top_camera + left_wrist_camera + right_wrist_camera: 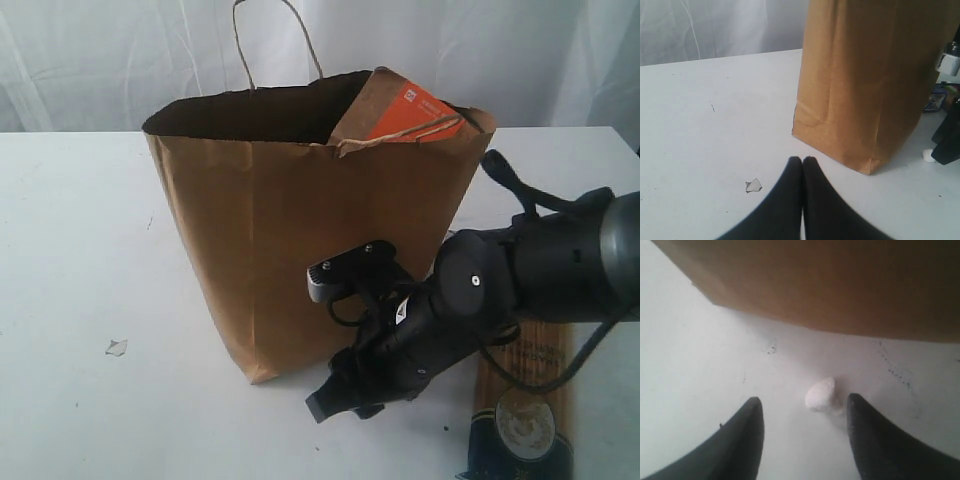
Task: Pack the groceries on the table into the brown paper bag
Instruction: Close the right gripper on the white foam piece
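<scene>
My right gripper grabs the small white lump by its rounded body (822,396) next, to pack the lump into the brown paper bag (840,285).
The brown paper bag (300,230) stands upright on the white table (80,250). A brown pouch with an orange label (405,110) sticks out of its top at the right. The long spaghetti pack (525,400) lies flat on the table to the bag's right, partly under my right arm. My right gripper (335,395) is low at the bag's front right corner. It is open in the right wrist view (805,400), with a small white lump (821,394) on the table between its fingertips and nothing held. My left gripper (802,160) is shut and empty, facing the bag (870,85).
A torn paper scrap (116,347) lies on the table left of the bag, close to the left gripper's tips (753,186). A blue and white item (935,100) peeks out behind the bag. A white curtain (120,60) hangs behind the table.
</scene>
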You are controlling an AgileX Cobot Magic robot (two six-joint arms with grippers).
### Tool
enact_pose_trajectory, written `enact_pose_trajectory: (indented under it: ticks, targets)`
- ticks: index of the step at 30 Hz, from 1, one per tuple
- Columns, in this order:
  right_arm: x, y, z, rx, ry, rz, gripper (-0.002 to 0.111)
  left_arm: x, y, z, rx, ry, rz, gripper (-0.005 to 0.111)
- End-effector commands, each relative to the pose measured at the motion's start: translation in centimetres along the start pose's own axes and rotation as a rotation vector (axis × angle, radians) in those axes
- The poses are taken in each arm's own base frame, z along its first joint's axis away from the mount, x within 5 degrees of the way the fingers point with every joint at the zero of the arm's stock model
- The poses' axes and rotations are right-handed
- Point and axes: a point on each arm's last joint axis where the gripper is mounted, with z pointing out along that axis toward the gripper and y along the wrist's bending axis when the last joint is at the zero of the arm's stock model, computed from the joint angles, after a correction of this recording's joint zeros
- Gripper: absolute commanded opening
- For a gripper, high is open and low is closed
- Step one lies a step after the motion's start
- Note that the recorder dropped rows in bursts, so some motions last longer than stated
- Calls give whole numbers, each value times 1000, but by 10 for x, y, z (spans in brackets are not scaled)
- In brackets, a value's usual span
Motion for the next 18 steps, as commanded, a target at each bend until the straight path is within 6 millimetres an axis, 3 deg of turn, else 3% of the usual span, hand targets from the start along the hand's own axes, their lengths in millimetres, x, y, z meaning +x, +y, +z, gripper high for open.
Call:
enact_pose_trajectory:
  ticks: [1, 12, 18]
  targets:
    - [-2, -2, 8, 10, -2, -27, 49, 1, 0, 0, 1, 2, -3, 0]
    - [2, -4, 21, 16, 29, -26, 48, 1, 0, 0, 1, 2, -3, 0]
    - [4, -4, 21, 10, 49, -48, 25, 1, 0, 0, 1, 2, -3, 0]
